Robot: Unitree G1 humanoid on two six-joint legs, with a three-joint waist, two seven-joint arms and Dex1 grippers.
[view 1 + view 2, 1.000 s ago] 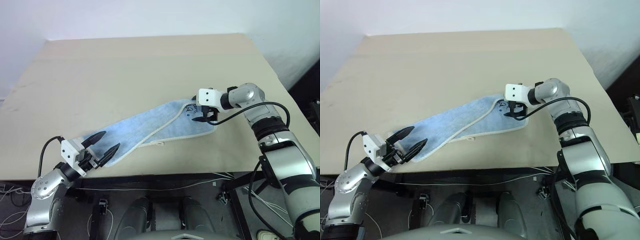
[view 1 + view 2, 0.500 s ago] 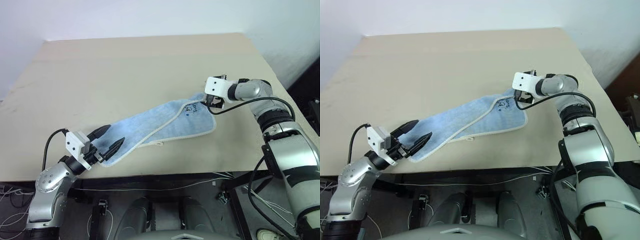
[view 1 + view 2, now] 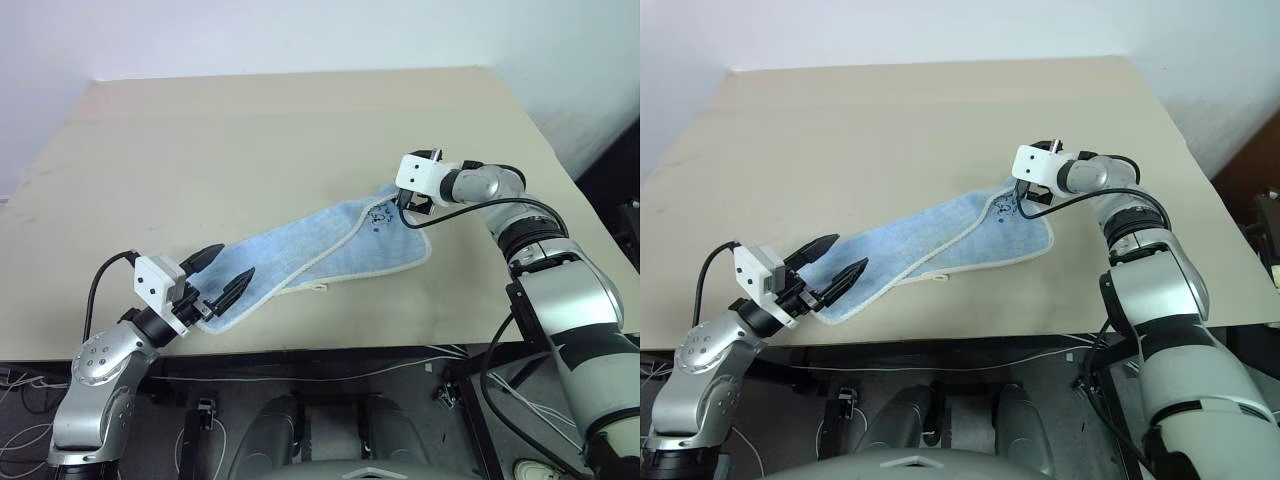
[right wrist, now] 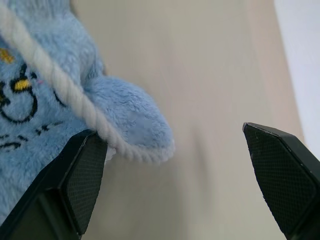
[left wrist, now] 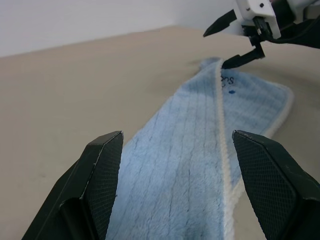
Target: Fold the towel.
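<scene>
The towel will need more than my right gripper's next grab by its rounded corner (image 4: pixel 135 120) beside the embroidered marks to be straightened for folding, since it lies folded over at a slant.
The light blue towel (image 3: pixel 320 248) lies in a long, partly folded strip running diagonally across the beige table (image 3: pixel 250 130), its whitish stitched edge showing and a small white loop (image 3: pixel 318 288) at its near side. My left gripper (image 3: pixel 228 268) is open and hovers level over the towel's near left end (image 5: pixel 185 165), with nothing between its fingers. My right gripper (image 3: pixel 411 210) is open at the towel's far right corner (image 4: pixel 125 117), beside dark embroidered marks (image 4: pixel 20 102). That rounded corner sits between the open fingers, close to one finger (image 4: pixel 82 180).
The table's front edge (image 3: pixel 330 352) runs just below the towel and my left gripper. Bare tabletop stretches behind and to the left of the towel. The table's right edge (image 3: pixel 560 150) lies beyond my right arm, and cables hang under the table.
My right gripper has turned and moved from over the towel's printed part out to its far right corner. My left gripper has risen a little and come in over the towel's near end.
</scene>
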